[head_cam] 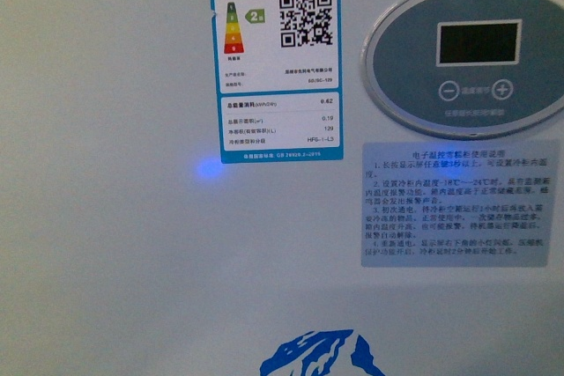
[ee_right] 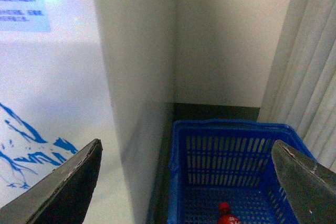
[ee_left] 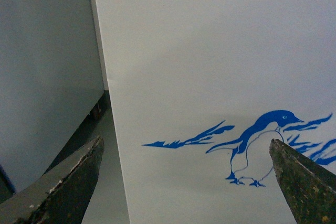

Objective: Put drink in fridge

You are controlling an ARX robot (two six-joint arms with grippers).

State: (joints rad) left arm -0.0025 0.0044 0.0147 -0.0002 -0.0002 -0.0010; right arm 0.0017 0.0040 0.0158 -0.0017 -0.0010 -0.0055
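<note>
My right gripper is to grab the red-capped bottle's body below the bottle's shoulder (ee_right: 229,221) next. Then it can put the drink in the fridge.
The fridge fills the front view as a white wall (head_cam: 115,244) with an energy label, a control panel and the top of a blue mountain graphic. In the left wrist view its white side (ee_left: 210,66) carries a blue penguin. My left gripper (ee_left: 186,182) is open and empty, close to that side. In the right wrist view the drink (ee_right: 226,214), red cap pointing away, lies in a blue plastic basket (ee_right: 231,145) on the floor beside the fridge (ee_right: 52,103). My right gripper (ee_right: 186,182) is open and empty above the basket. Only the bottle's cap and shoulder show.
A pale wall (ee_right: 231,35) stands behind the basket and a light curtain (ee_right: 310,77) hangs beside it. A grey surface (ee_left: 47,66) and a dark floor gap lie past the fridge's corner. An instruction sticker (head_cam: 454,204) sits under the control panel (head_cam: 471,50).
</note>
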